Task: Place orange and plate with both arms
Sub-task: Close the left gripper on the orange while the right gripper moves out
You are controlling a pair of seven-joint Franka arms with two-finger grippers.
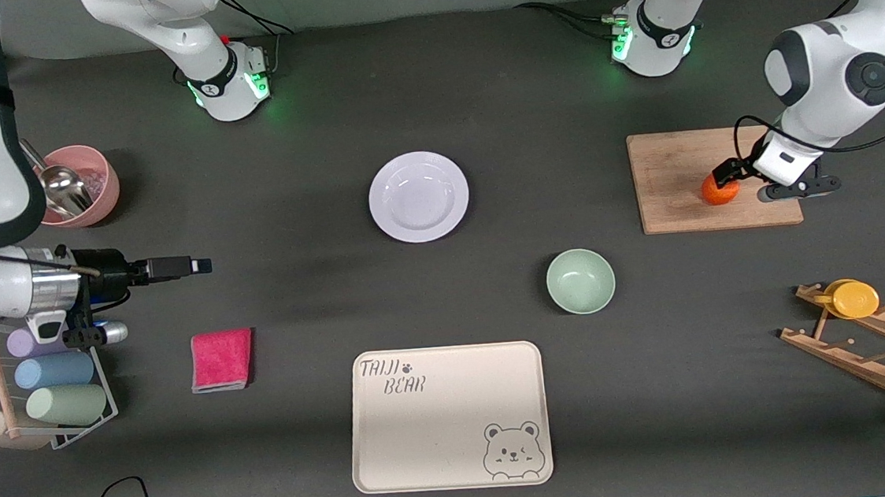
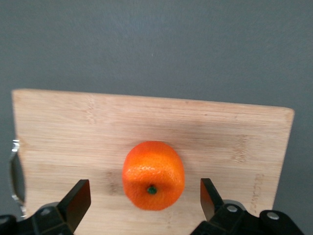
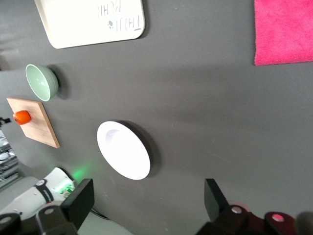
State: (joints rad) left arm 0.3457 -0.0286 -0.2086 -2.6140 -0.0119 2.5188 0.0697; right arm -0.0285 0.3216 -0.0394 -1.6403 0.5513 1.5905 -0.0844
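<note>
My left gripper needs to go lower before it closes on the orange. Its fingers stop above the orange (image 1: 720,190) (image 2: 153,175).
The orange (image 1: 720,190) lies on a wooden cutting board (image 1: 670,183) at the left arm's end of the table. My left gripper (image 1: 735,178) is low over the board and open. In the left wrist view (image 2: 144,190) its two fingers stand apart on either side of the orange (image 2: 153,175) without touching it. The white plate (image 1: 419,197) sits bare on the table's middle. My right gripper (image 1: 203,265) is open and empty, up in the air over the right arm's end of the table. Its wrist view (image 3: 146,191) shows the plate (image 3: 123,150) well below.
A pale green bowl (image 1: 580,281) stands nearer the camera than the plate. A cream bear-printed tray (image 1: 448,416) lies near the front edge. A pink cloth (image 1: 221,360), a cup rack (image 1: 50,382) and a pink cup with a spoon (image 1: 82,186) are below the right arm. A wooden rack holds a yellow cup (image 1: 853,299).
</note>
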